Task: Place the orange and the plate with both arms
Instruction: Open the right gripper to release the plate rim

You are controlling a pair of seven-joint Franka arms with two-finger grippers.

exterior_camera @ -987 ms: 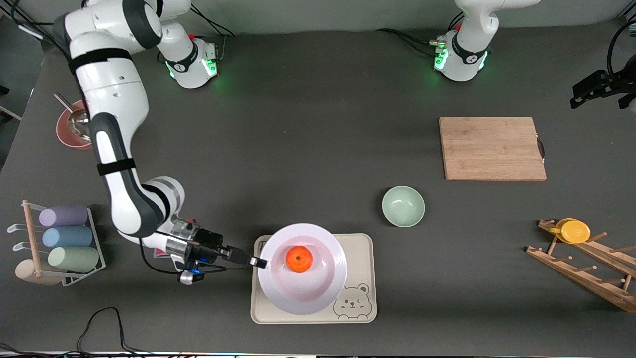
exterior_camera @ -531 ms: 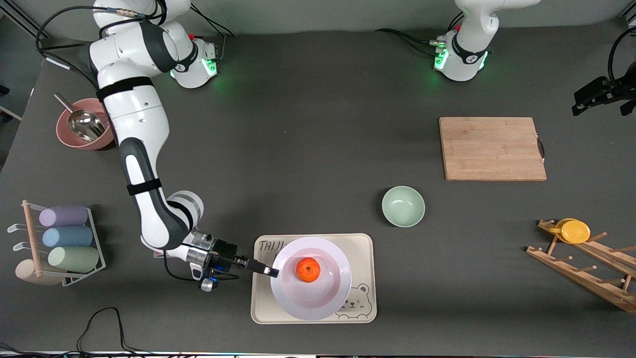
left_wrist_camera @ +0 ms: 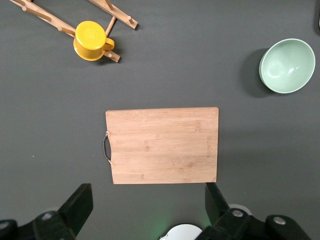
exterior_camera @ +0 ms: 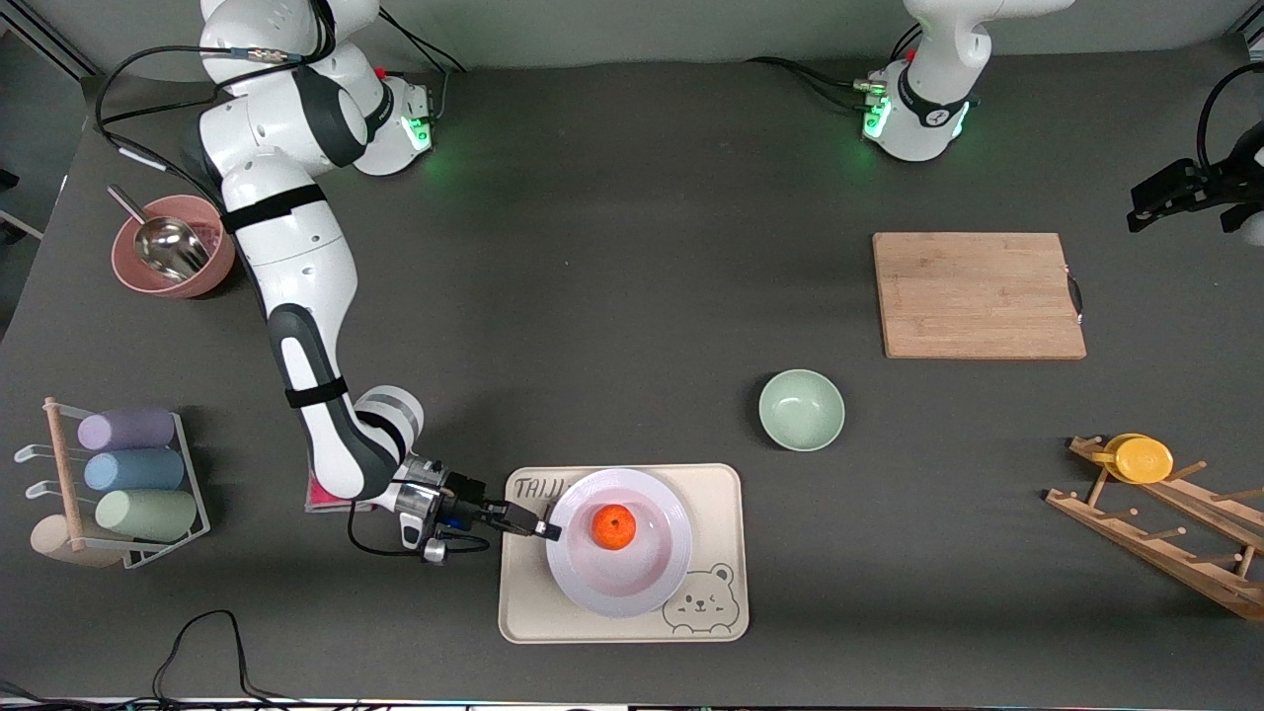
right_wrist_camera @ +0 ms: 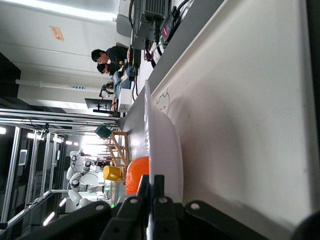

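Observation:
My right gripper should release the plate, its base lying against the cream tray inside the tray's edges.
The pale lavender plate (exterior_camera: 632,585) sits low over the cream bear tray (exterior_camera: 523,604), with the orange (exterior_camera: 613,525) in its shallow centre. I cannot tell whether the plate's base touches the tray. My right gripper (exterior_camera: 546,531) is shut on the plate's rim, at the side toward the right arm's end. The right wrist view shows both fingers of the right gripper (right_wrist_camera: 151,183) pinching the thin rim of the plate (right_wrist_camera: 162,145), with the orange (right_wrist_camera: 137,175) past it and the tray (right_wrist_camera: 240,100) alongside. My left gripper (exterior_camera: 1185,202) waits high up, and in its wrist view the left gripper (left_wrist_camera: 147,200) is open and empty.
A mint-green bowl (exterior_camera: 801,409) stands just farther back than the tray. A wooden cutting board (exterior_camera: 978,294) lies toward the left arm's end. A peg rack with a yellow cup (exterior_camera: 1144,459) is near that end. A pink bowl with a scoop (exterior_camera: 173,259) and a cup rack (exterior_camera: 128,472) are at the right arm's end.
My right gripper has carried the plate and orange toward the left arm's end and lower over the tray, uncovering the tray's lettering. The left gripper has hardly moved.

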